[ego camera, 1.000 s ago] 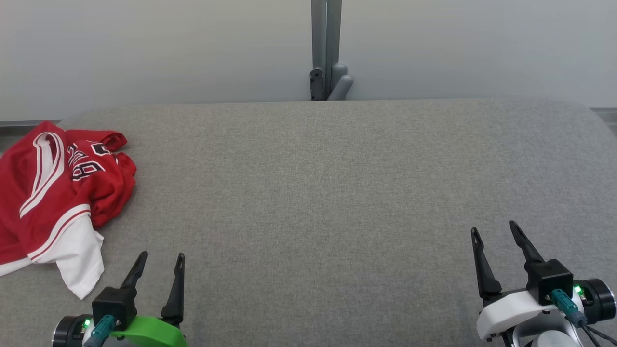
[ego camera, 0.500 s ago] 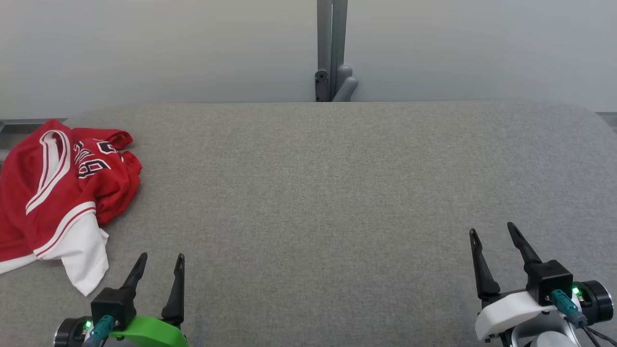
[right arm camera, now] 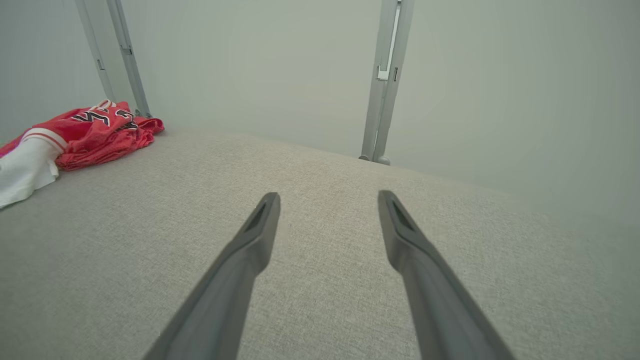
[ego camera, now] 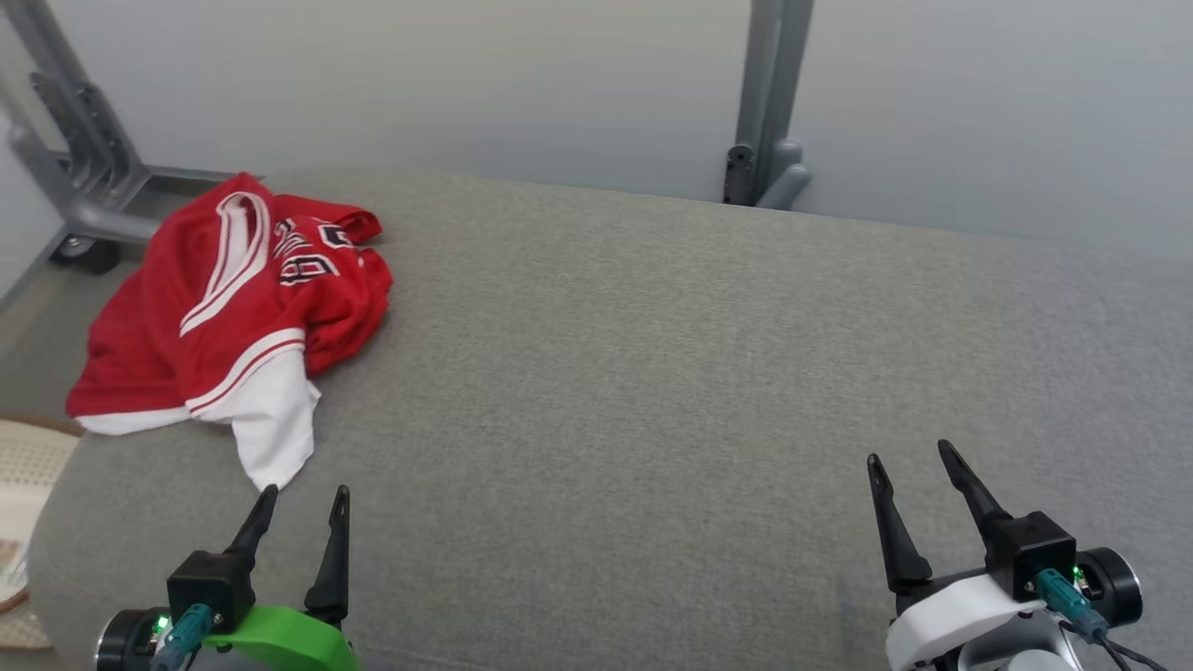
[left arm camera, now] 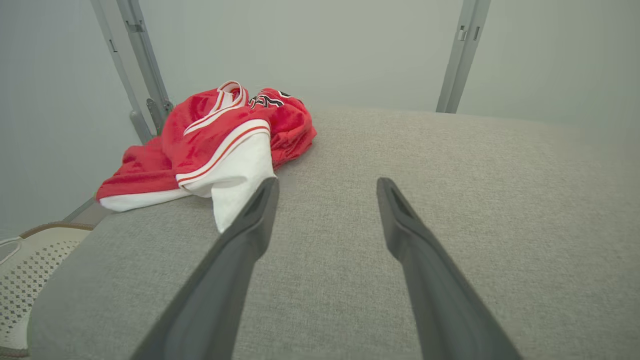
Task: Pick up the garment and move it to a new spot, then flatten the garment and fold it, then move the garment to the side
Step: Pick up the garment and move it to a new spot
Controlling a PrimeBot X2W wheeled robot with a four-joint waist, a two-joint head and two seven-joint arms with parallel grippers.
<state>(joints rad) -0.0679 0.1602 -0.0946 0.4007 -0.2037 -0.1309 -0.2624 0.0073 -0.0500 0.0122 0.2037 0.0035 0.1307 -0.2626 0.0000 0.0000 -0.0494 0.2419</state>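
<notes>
The left gripper picks up the garment by the narrow tip of its white edge (ego camera: 270, 462) that juts out next, since the garment's red body (ego camera: 168, 319) lies crumpled.
The garment (ego camera: 233, 317) is a red jersey with white trim and dark lettering, lying crumpled at the far left of the grey padded surface (ego camera: 652, 373); it hangs partly over the left edge. The left wrist view shows the garment (left arm camera: 215, 140) ahead and to the left, its white flap just beyond the left fingertip. My left gripper (ego camera: 306, 494) stands open just short of that white flap, holding nothing. My right gripper (ego camera: 909, 452) is open at the lower right, far from the garment (right arm camera: 80, 135).
Grey metal posts (ego camera: 769, 102) stand behind the surface against a pale wall, with a wheeled frame foot (ego camera: 84, 214) at the back left. A pale perforated basket (ego camera: 23, 485) sits below the surface's left edge.
The head camera has turned left, so the whole picture shifted right and the basket and frame foot came into view. The garment lies as before. Both grippers stay open.
</notes>
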